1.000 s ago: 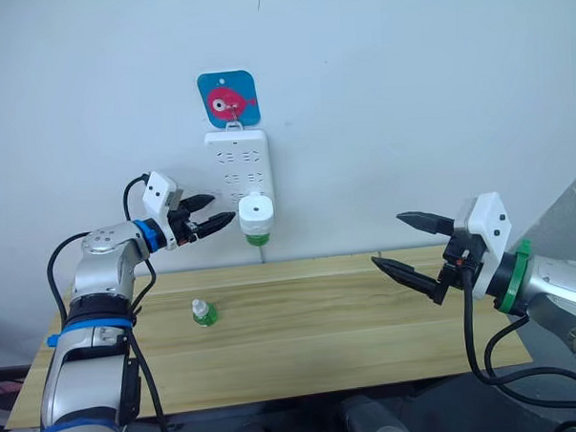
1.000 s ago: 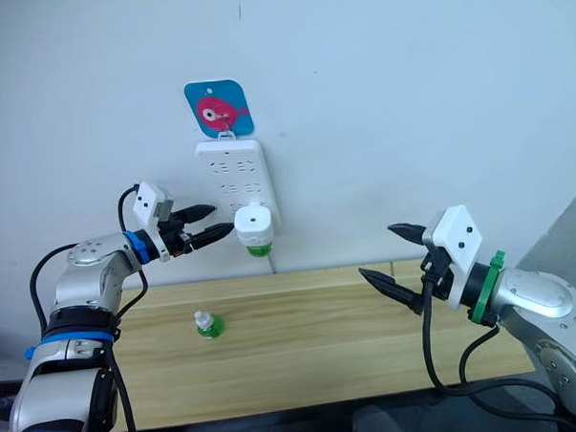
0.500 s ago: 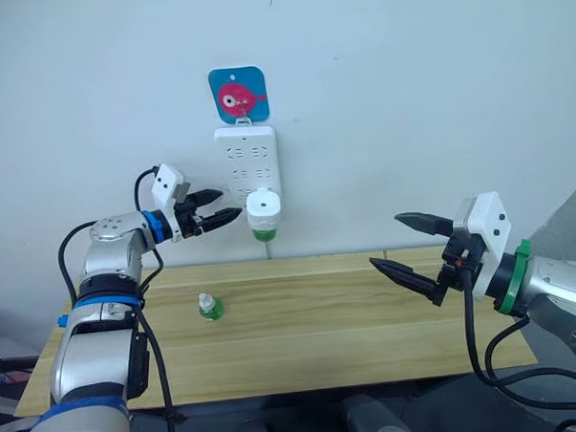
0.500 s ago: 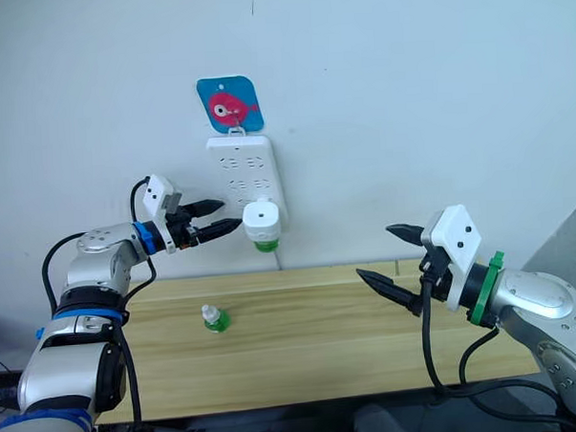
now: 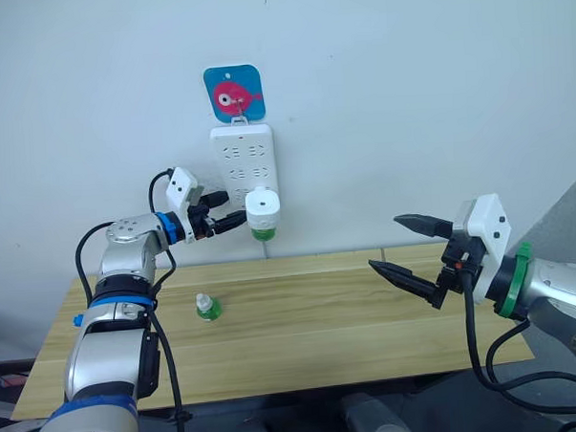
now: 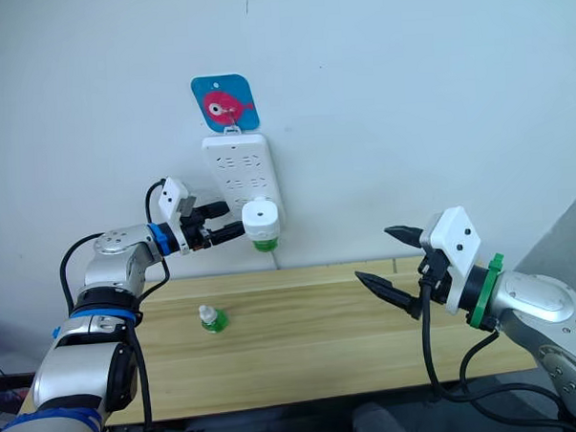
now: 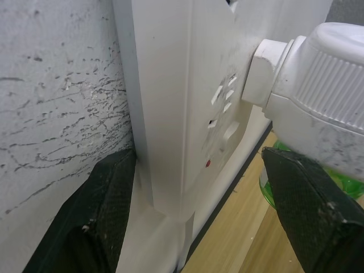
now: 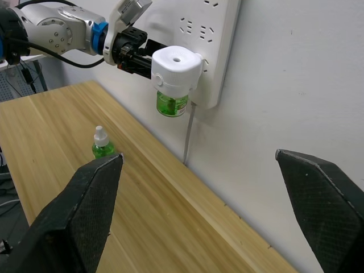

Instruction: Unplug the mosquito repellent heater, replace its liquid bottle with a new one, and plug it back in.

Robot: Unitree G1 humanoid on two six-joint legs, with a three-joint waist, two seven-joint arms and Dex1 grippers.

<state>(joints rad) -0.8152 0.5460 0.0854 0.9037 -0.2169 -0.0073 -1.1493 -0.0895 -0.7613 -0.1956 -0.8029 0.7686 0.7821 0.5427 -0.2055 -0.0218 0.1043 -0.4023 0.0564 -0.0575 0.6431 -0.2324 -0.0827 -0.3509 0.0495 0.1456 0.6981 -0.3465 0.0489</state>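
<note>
My left gripper takes hold of the power strip by its lower edge next, to hold it steady while the heater (image 5: 263,207) is unplugged.
The white mosquito repellent heater (image 5: 263,207) is plugged into the bottom of a white power strip (image 5: 242,156) on the wall. A green liquid bottle (image 5: 261,232) hangs under it. My left gripper (image 5: 232,212) is open just left of the heater, fingertips close beside it. In the left wrist view its fingers (image 7: 85,227) straddle the strip's lower edge (image 7: 182,114), with the heater (image 7: 318,96) near the other finger. A spare green bottle (image 5: 206,308) with a white cap stands on the wooden table (image 5: 350,318). My right gripper (image 5: 385,240) hangs open over the table's right side.
A blue card with a pink fish (image 5: 233,94) hangs above the strip. The strip's cord (image 8: 186,136) runs down the wall to the table's back edge. A grey panel (image 5: 570,218) stands at the far right.
My left gripper has moved right, from a gap away to close beside the heater. The camera has shifted slightly. The right arm has stayed still.
</note>
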